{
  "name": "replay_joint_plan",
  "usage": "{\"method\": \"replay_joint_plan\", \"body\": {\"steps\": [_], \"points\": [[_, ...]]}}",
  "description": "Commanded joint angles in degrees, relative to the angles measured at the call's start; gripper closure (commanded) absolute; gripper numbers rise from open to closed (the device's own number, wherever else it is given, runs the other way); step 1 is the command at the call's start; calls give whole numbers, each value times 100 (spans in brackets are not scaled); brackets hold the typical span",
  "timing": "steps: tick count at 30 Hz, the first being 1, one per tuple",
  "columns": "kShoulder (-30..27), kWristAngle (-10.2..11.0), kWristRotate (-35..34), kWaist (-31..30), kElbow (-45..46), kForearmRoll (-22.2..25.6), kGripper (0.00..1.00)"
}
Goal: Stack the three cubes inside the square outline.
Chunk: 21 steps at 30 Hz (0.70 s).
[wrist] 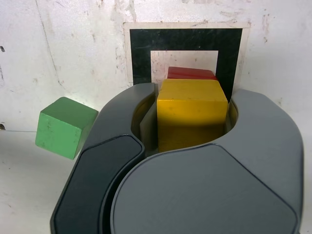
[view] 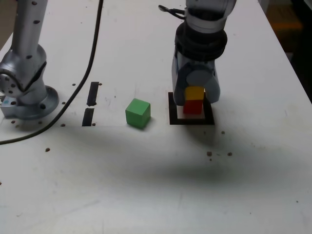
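The yellow cube's lower edge meets the red cube in the exterior view, so the yellow cube would stand. It is now time for my gripper to open.
The red cube [view: 192, 107] [wrist: 191, 73] rests inside the square outline [view: 174, 119] [wrist: 141, 48], a black frame with a white centre. The yellow cube [view: 194, 92] [wrist: 192, 112] sits on top of the red one. My gripper [view: 194, 93] [wrist: 192, 117] comes down from above and is shut on the yellow cube, its jaws pressing both sides. The green cube [view: 138, 113] [wrist: 63, 126] lies alone on the table, to the exterior view's left of the outline.
Two short black strips [view: 91, 103] lie to the exterior view's left of the green cube. The arm's grey base [view: 27, 92] stands at the far left with a black cable [view: 85, 73] trailing past it. Small dark specks [view: 209, 154] dot the white table.
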Motion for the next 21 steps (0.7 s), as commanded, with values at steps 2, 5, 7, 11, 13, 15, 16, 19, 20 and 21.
{"method": "replay_joint_plan", "body": {"steps": [2,5,7,11,13,15,16,19,20,21], "points": [[18,8,4,12,28,5,60],[11,14,13,12,35,11,41],[-9,38,21,12,35,17,26],[-107,133,15,12,33,57,6],[-223,203,1,12,27,119,1],[-347,241,-4,1,-15,243,0],[-411,256,-3,-14,-46,328,0],[-679,304,66,-119,-196,748,0],[-770,315,126,-167,-236,888,0],[-861,312,211,-217,-260,1020,0]]}}
